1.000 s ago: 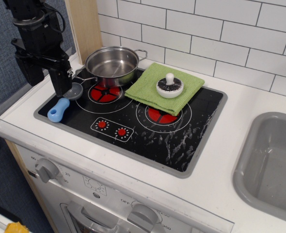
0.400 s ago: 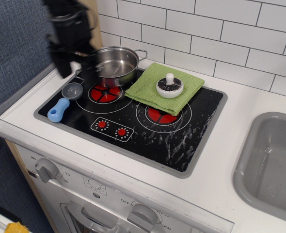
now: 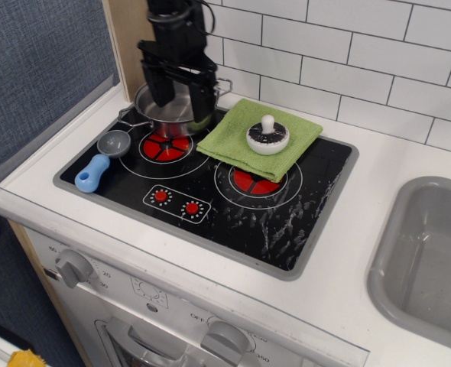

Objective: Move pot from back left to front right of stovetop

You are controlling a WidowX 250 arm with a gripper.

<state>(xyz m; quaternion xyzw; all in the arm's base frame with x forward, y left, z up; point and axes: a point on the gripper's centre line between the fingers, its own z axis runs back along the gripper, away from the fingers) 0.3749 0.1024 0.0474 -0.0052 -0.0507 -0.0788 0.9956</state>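
Note:
The steel pot will next be grabbed by its rim [image 3: 215, 104] with my gripper, so that it can be shifted to the stovetop's bare front corner [image 3: 279, 241].
The shiny steel pot [image 3: 176, 122] sits at the back left of the black stovetop [image 3: 287, 222], over the rear edge of the left red burner. One wire handle [image 3: 224, 82] shows at its right, and another at its front left. My gripper [image 3: 183, 95] hangs directly over the pot with its two black fingers apart, and it hides much of the pot's rim and inside. I cannot tell whether the fingers touch the pot. The front right of the stovetop is bare black glass with white smears.
A green cloth [image 3: 233, 145] lies over the back middle of the stovetop with an upside-down white toy mushroom [image 3: 267, 136] on it. A small grey scoop with a blue handle [image 3: 95, 171] lies at the front left. A grey sink [image 3: 432, 252] is at the right, and a tiled wall is behind.
My gripper has moved right and back, from beside the scoop at the stovetop's left edge to above the pot. The pot and other things have not moved.

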